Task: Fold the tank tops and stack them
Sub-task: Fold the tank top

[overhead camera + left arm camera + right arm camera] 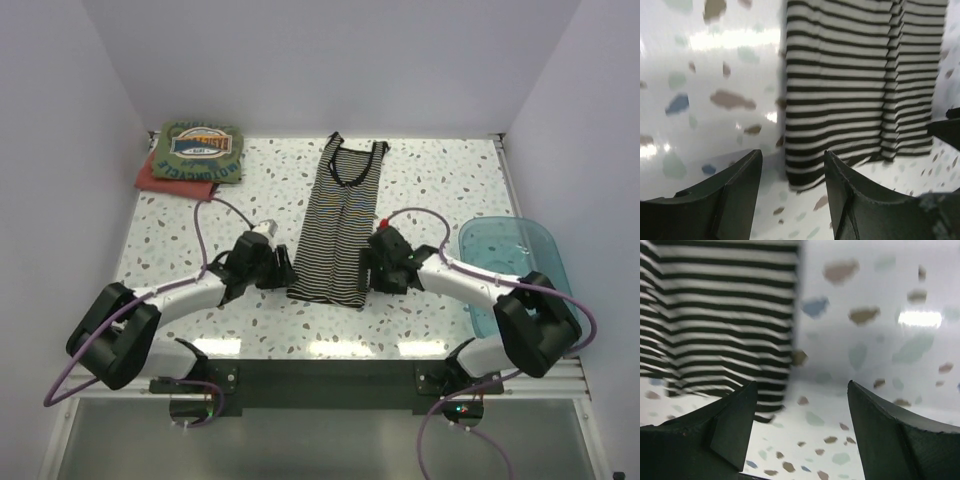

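Note:
I will use my left gripper to grab the striped tank top's lower hem by the corner (293, 292) (798, 176) beside its fingers, so the hem can be folded evenly toward the neckline.
A black-and-white striped tank top (338, 225) lies lengthwise in the middle of the table, its sides folded in to a narrow strip. The left wrist view shows its lower hem (850, 100); the right wrist view shows the hem's other corner (715, 325). My left gripper (283, 268) sits just left of the hem, open, nothing between its fingers (735, 185). My right gripper (372, 265) is just right of the hem, open and empty too, fingers (735, 415) spread wide. A folded olive green tank top (200, 152) with a printed graphic rests on a red one (150, 178) at the back left.
A translucent blue plastic basket (510, 262) stands at the right edge of the table beside my right arm. Purple cables loop over both arms. White walls close in the table on three sides.

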`<state>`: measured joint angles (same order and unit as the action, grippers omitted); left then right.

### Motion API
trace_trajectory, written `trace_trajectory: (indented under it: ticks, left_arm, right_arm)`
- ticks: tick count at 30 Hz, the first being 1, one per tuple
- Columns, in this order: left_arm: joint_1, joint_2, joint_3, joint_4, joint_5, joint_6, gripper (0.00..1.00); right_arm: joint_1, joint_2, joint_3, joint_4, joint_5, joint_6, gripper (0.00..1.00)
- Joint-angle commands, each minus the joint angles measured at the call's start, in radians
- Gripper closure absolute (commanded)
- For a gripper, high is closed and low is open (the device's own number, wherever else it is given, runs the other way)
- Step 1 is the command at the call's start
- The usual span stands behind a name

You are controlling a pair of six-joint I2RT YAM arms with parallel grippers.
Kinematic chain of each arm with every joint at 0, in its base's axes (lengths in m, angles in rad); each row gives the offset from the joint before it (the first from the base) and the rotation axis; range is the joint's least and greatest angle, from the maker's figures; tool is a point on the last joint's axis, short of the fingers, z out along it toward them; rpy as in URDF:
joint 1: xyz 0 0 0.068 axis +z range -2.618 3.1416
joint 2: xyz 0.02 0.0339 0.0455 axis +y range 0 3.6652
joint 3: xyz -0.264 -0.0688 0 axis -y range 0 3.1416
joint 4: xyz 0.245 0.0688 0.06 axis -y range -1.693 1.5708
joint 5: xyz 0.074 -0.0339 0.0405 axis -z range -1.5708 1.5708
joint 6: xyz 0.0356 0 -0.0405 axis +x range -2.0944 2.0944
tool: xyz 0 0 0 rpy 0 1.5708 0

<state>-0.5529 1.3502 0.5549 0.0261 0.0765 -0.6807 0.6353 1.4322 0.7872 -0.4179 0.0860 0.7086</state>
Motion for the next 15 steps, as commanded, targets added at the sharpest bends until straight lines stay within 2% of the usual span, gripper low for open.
trace_trajectory:
  ticks: [1, 4, 9, 15]
  left_arm:
    - [-0.028, -0.077, -0.096, 0.078, 0.057, -0.040, 0.42]
    - [-0.045, -0.095, -0.165, 0.112, 0.063, -0.063, 0.41]
    - [-0.065, -0.094, -0.178, 0.098, 0.039, -0.086, 0.43]
    - [-0.068, -0.074, -0.179, 0.057, -0.010, -0.100, 0.51]
  right_arm:
    - [0.036, -0.087, -0.114, 0.086, 0.017, 0.158, 0.24]
    - [0.055, -0.145, -0.186, 0.117, 0.009, 0.219, 0.24]
    - [0.073, -0.158, -0.238, 0.154, -0.005, 0.281, 0.25]
    - [0.115, -0.147, -0.250, 0.163, -0.008, 0.333, 0.33]
